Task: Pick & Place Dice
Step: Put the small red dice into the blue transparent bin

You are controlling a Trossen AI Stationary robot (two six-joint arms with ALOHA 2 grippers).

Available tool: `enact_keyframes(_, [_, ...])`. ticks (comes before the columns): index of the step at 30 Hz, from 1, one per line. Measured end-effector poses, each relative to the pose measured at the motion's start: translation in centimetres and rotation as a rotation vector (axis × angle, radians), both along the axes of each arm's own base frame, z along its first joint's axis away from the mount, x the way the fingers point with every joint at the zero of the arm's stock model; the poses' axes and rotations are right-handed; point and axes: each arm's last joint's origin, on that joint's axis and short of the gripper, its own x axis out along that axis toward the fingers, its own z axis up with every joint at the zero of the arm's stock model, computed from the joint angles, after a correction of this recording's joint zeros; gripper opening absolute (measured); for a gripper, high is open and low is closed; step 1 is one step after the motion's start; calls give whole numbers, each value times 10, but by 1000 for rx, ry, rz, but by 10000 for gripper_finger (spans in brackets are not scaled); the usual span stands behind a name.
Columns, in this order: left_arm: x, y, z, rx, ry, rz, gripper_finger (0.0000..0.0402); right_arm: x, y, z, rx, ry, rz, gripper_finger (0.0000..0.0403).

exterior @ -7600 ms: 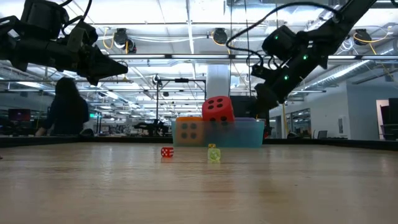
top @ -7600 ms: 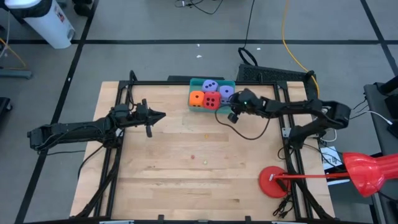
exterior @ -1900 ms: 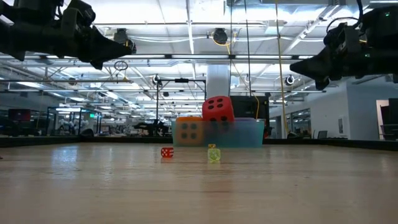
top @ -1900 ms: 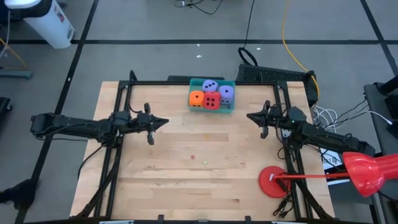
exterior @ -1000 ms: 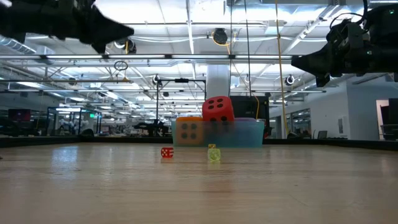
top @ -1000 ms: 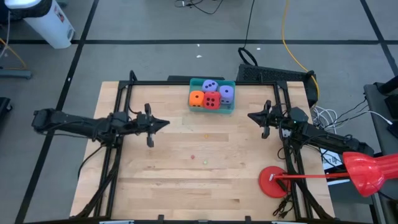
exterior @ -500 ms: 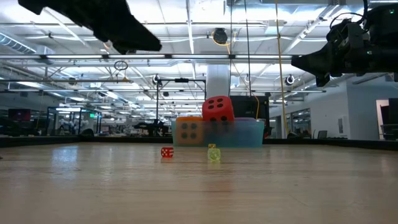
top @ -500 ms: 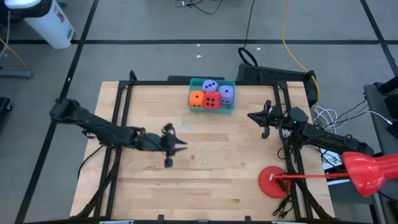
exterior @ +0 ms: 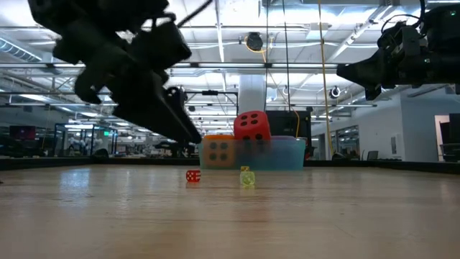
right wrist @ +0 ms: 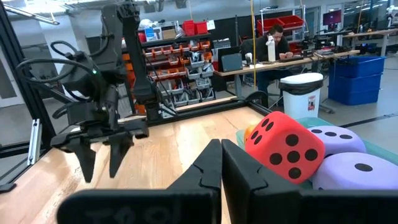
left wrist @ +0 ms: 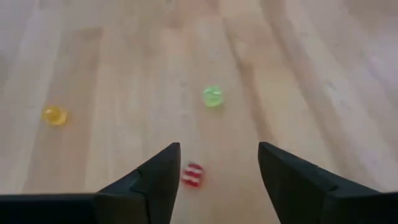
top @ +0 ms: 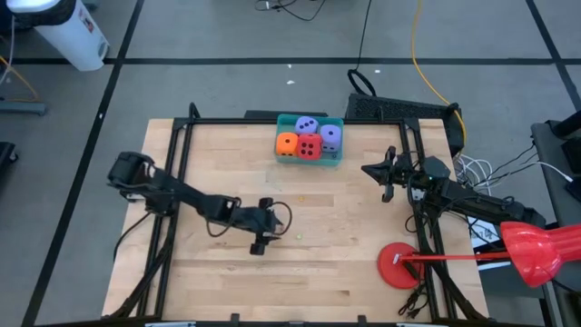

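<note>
My left gripper is going to grab the tiny red die by its opposite sides next, and then it should put the tiny red die in the teal bin (top: 310,120).
Four foam dice sit in a teal bin (top: 310,120) at the table's far edge: orange (top: 286,143), red (top: 309,146) and two lavender (top: 330,136). In the low view the red one (exterior: 252,126) stands highest. Three tiny dice lie on the bare wood mid-table: red (left wrist: 193,175), green (left wrist: 212,96) and yellow (left wrist: 54,115). My left gripper (left wrist: 219,148) is open and tipped down over them, and the tiny red die lies between its fingers, untouched. My right gripper (right wrist: 221,163) is shut and hovers near the table's right edge (top: 374,170), touching nothing.
Black frame rails (top: 174,173) run along the table's left and right sides. A flat red disc (top: 397,265) with a red long-handled thing lies at the near right corner. The left arm (top: 172,191) slants across the left half of the table.
My left gripper has swung from the table's left side toward the middle and the near edge. It has also come down and tipped to point at the tiny dice. The right arm has stayed almost still near the table's right edge, and the foam dice have stayed put.
</note>
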Motion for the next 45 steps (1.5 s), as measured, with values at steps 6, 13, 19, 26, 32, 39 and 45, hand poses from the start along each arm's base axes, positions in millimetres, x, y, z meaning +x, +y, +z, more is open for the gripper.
enact_keyframes(6, [6,19,-22,-2,80,25,228,0,0,0,0,0,0,0])
enact_keyframes(13, [9,32,-31,-42,113,13,228,0,0,0,-2,0,0,0])
enact_keyframes(19, [13,33,-40,-54,105,5,228,0,0,0,-11,3,-1,0])
enact_keyframes(26, [12,33,-48,-53,143,-17,227,0,0,0,-9,5,-1,0])
enact_keyframes(32, [10,33,-48,-46,168,-23,227,0,0,0,-10,5,-1,0])
enact_keyframes(39, [7,31,-51,-69,211,-29,227,0,0,0,-9,5,-1,0])
enact_keyframes(45, [6,27,-52,-73,223,-37,227,0,0,0,-9,5,-1,0])
